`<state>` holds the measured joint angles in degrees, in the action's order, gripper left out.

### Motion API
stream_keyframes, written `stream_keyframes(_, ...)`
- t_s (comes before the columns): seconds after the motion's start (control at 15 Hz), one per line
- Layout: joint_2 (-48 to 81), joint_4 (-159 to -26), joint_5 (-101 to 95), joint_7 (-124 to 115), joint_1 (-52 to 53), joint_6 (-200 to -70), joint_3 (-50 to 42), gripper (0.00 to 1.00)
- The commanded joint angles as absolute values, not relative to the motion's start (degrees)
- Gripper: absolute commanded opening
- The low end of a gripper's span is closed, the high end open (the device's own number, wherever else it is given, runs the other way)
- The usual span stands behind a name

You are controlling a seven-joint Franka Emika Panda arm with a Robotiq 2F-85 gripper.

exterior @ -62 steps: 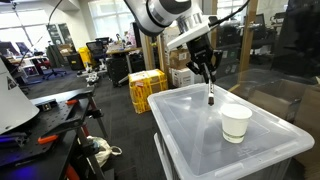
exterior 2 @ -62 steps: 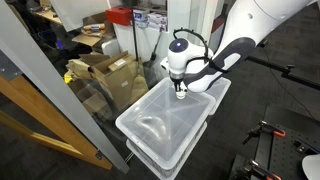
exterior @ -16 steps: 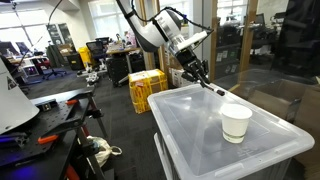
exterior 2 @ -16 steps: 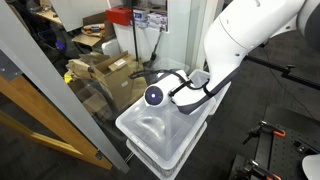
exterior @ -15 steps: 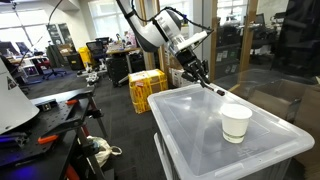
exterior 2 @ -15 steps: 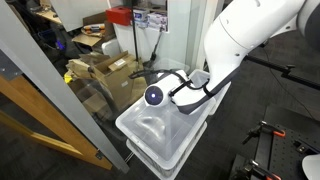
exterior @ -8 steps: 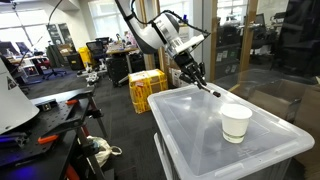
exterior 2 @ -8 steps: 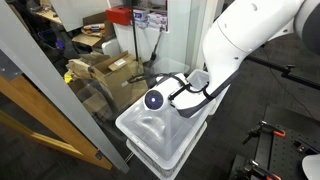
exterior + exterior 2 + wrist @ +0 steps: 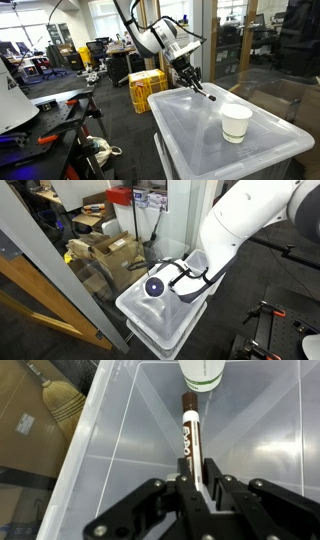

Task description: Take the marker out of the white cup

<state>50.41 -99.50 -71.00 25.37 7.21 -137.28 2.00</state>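
My gripper keeps hold of the marker for now. The dark marker (image 9: 189,435) hangs tilted above the lid and would drop onto it if I opened now.
The white cup (image 9: 236,122) stands upright on the translucent bin lid (image 9: 200,140); its base shows at the top of the wrist view (image 9: 201,374). My gripper (image 9: 191,78) is shut on the dark marker (image 9: 189,435), which points out from the jaws toward the cup, tilted low over the lid's far edge. The marker's tip (image 9: 209,97) is just above the lid, left of the cup and outside it. In an exterior view the arm's wrist (image 9: 156,285) covers the gripper and hides the cup.
The lid sits on a stacked clear bin (image 9: 165,320). A yellow crate (image 9: 146,88) stands on the floor behind. Cardboard boxes (image 9: 105,250) lie beside the bin. A glass panel (image 9: 270,60) stands at the back.
The gripper with the marker has moved away from the cup, left and lower toward the lid's far edge, and the marker has tilted from hanging upright to nearly flat.
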Motion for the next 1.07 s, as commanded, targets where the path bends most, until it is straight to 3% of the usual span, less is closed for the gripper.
stream_keyframes(0.0, 52.98, -96.92, -72.65, 24.81, 6.96, -138.53, 2.69, 0.05)
stream_keyframes(0.67, 60.62, -88.74, -70.75, 27.16, 7.35, -137.43, 4.23, 0.05)
stream_keyframes(0.73, 61.05, -88.25, -70.12, 27.66, 7.26, -137.01, 4.49, 0.35)
stream_keyframes(0.8, 61.39, -87.81, -70.07, 27.48, 7.46, -136.83, 4.38, 0.46)
stream_keyframes(1.0, 62.05, -86.92, -69.9, 26.97, 7.75, -136.66, 4.22, 0.67)
